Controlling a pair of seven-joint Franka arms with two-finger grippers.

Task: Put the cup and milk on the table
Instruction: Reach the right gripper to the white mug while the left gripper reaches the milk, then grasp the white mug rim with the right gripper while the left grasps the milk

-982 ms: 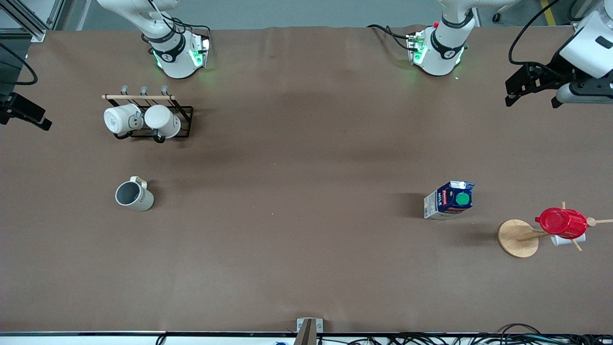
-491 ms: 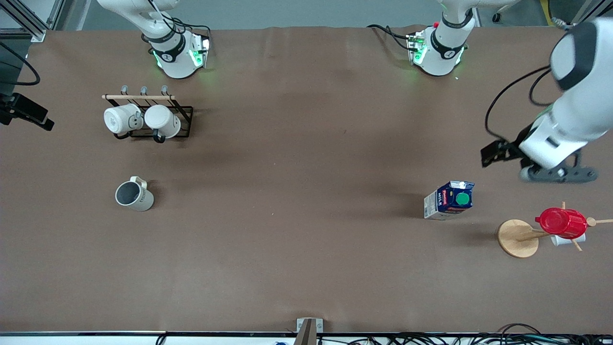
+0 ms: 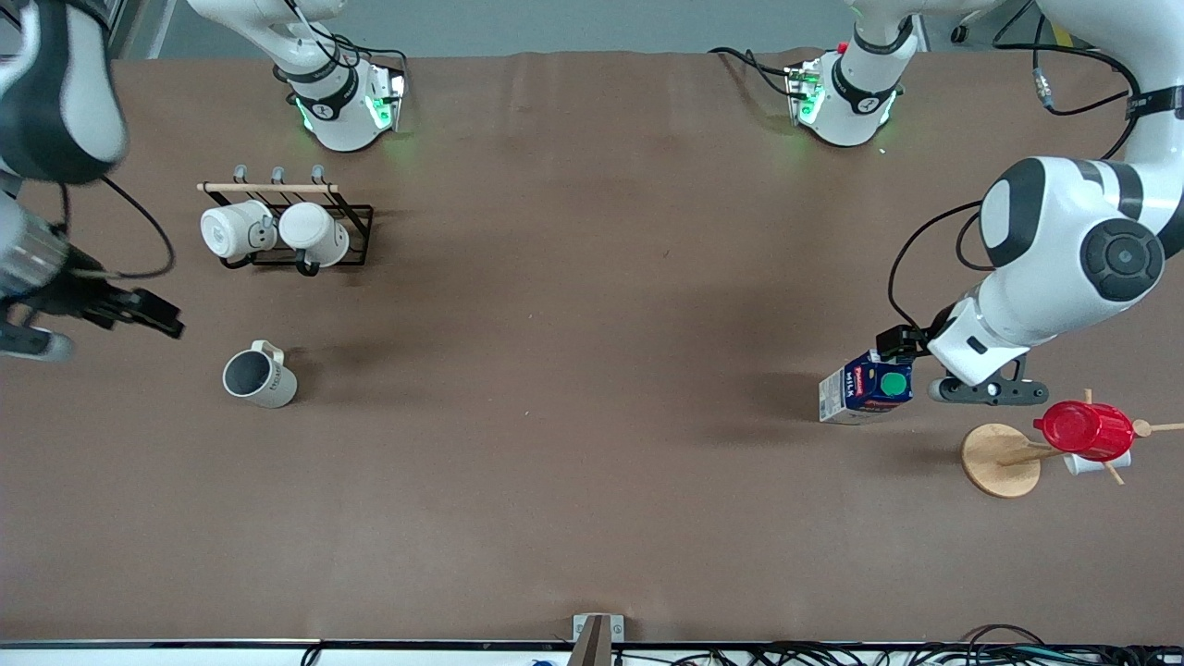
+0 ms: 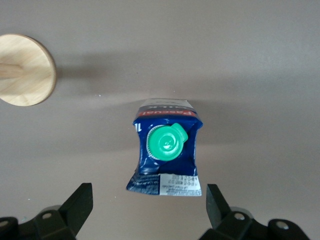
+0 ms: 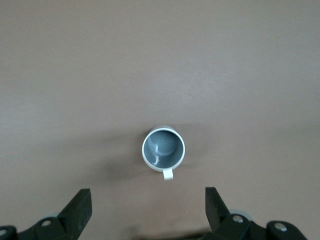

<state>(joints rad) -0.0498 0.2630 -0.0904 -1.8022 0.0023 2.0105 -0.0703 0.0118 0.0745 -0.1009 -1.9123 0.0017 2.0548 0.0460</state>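
Observation:
Next, my left gripper grabs the milk by its end [image 3: 891, 381] [image 4: 167, 145] with the cap, to place the milk on the table.
The cream-beige cup [image 3: 259, 377] stands upright on the brown table [image 3: 573, 416] toward the right arm's end; the right wrist view shows its dark grey inside [image 5: 163, 148] from above. The dark blue milk [image 3: 868, 387] with a green cap stands toward the left arm's end and also shows in the left wrist view [image 4: 167, 150]. My left gripper [image 3: 985, 390] is open and empty in the air beside the milk [image 4: 148, 207]. My right gripper [image 3: 28, 344] is open and empty in the air beside the cup [image 5: 147, 210].
A black wire rack [image 3: 356, 217] with two white mugs stands farther from the front camera than the cup. A wooden mug tree with a round base [image 3: 1001, 460] [image 4: 25, 70] holds a red cup [image 3: 1082, 430] close to the milk and my left gripper.
The left arm has swung in from the table's end and come down beside the milk. The right arm has swung in from the table's end toward the cup. Cup and milk have not moved.

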